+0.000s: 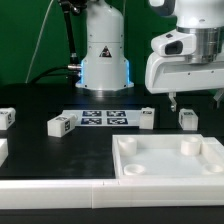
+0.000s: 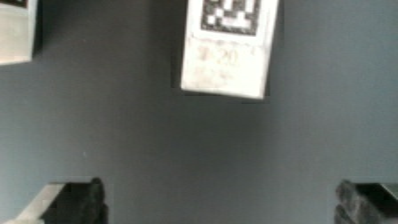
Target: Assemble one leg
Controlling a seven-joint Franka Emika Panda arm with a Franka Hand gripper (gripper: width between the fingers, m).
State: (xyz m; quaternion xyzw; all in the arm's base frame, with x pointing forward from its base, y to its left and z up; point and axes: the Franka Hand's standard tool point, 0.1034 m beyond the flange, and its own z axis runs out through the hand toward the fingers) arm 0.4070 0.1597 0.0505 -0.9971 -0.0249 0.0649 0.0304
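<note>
The leg needs to be assembled onto the white tray-like piece. My gripper should grab the leg by its tagged square body next.
Several small white legs with black-and-white tags lie on the dark table in the exterior view: one at the far left, one, one and one. My gripper hangs open and empty a little above the rightmost leg. In the wrist view a leg lies on the table ahead of my gripper, apart from both dark fingertips. Nothing sits between the jaws.
The large white tray-like piece with round corner sockets lies in front of the legs. The marker board lies before the robot base. A white bar runs along the front edge. Another white piece shows at the wrist view's edge.
</note>
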